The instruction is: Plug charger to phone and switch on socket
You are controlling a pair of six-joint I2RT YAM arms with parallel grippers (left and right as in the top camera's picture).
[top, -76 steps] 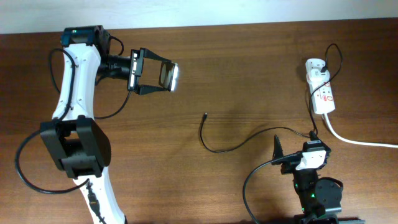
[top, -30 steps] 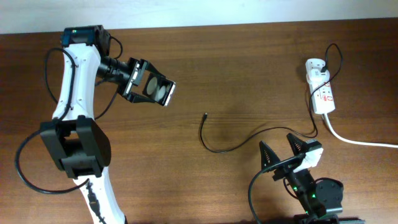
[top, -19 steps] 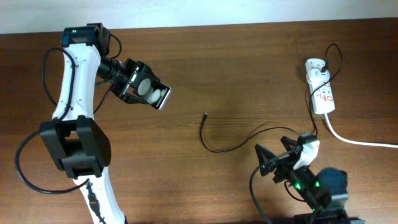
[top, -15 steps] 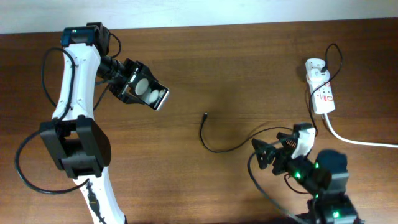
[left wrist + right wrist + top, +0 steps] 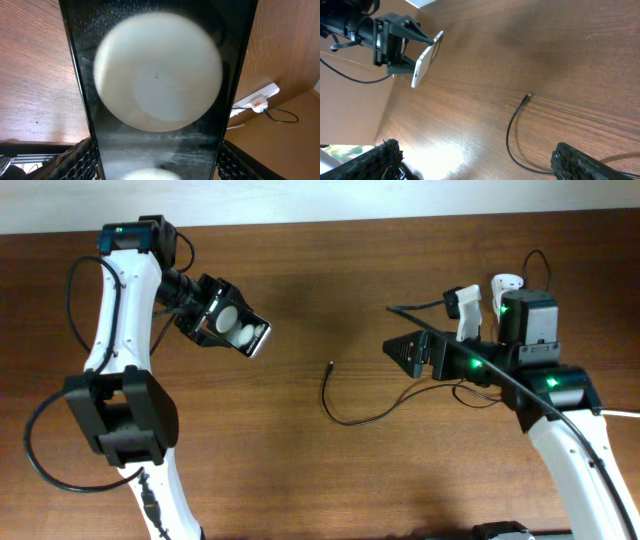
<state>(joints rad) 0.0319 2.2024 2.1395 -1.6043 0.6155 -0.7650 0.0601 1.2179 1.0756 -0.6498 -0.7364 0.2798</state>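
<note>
The robot's right gripper should grab the phone across its flat sides at one long edge next, so the phone's opposite edge stays free for the left gripper to retake for plugging.
My left gripper is shut on the black glossy phone and holds it above the table's left side. The phone fills the left wrist view, with bright round reflections on its face and a finger pressing each long edge. The charger lies looped mid-table, its plug tip free on the wood. My right gripper hovers open right of the tip and points left. From its wrist I see the cable, the tip and the phone. The socket is mostly hidden by the right arm overhead.
A white end of the power strip with a thin black loop of cable shows behind the right arm at the back right. The left arm's white links run down the left side. Bare wooden table lies between the arms.
The right arm has swung up from the front edge to above the right middle, its open gripper now pointing left over the cable. The left gripper moved lower and sideways with the phone.
</note>
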